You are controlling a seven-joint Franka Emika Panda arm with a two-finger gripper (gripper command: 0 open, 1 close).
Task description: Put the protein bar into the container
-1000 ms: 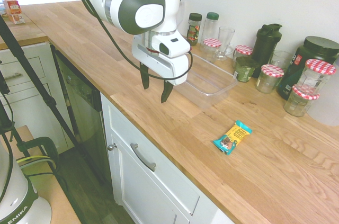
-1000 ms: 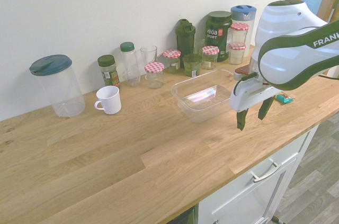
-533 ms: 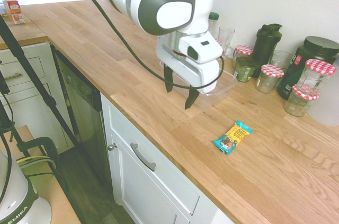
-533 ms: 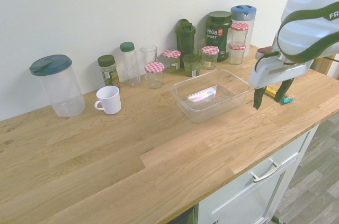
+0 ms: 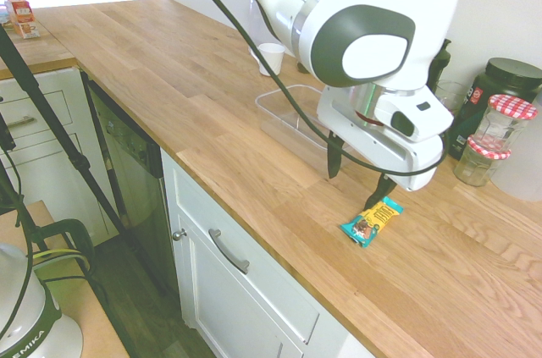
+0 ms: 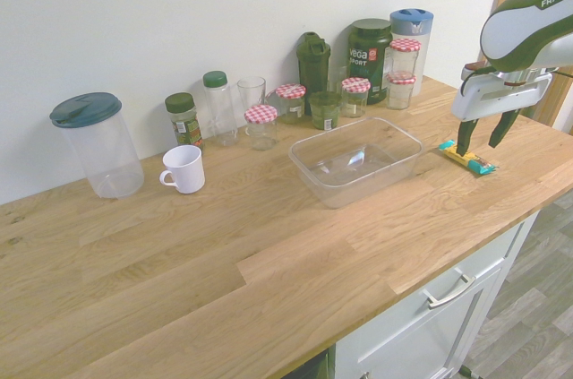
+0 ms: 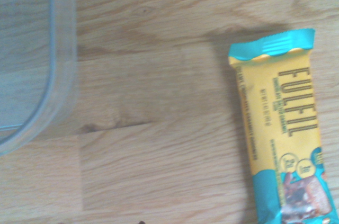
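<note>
The gripper grips the bar across its middle next, by the two long sides, since the bar is long and lies flat.
The protein bar lies flat on the wooden counter in its teal and yellow-orange wrapper, also visible as the bar and close up as the bar. My gripper hangs open just above the counter, between the bar and the container, with nothing between its fingers; it shows as the gripper over the bar in the second exterior view. The clear plastic container stands empty on the counter beside the bar; its rim is partly hidden by my arm, and one rounded corner shows in the wrist view.
Jars with red checkered lids, a dark shaker bottle, a black tub and glasses line the wall behind the container. A white mug and a tall lidded canister stand further along. The counter's front edge runs near the bar.
My arm has swung across the container toward the bar, and the open gripper has come close to it. The bar and container have stayed in place.
</note>
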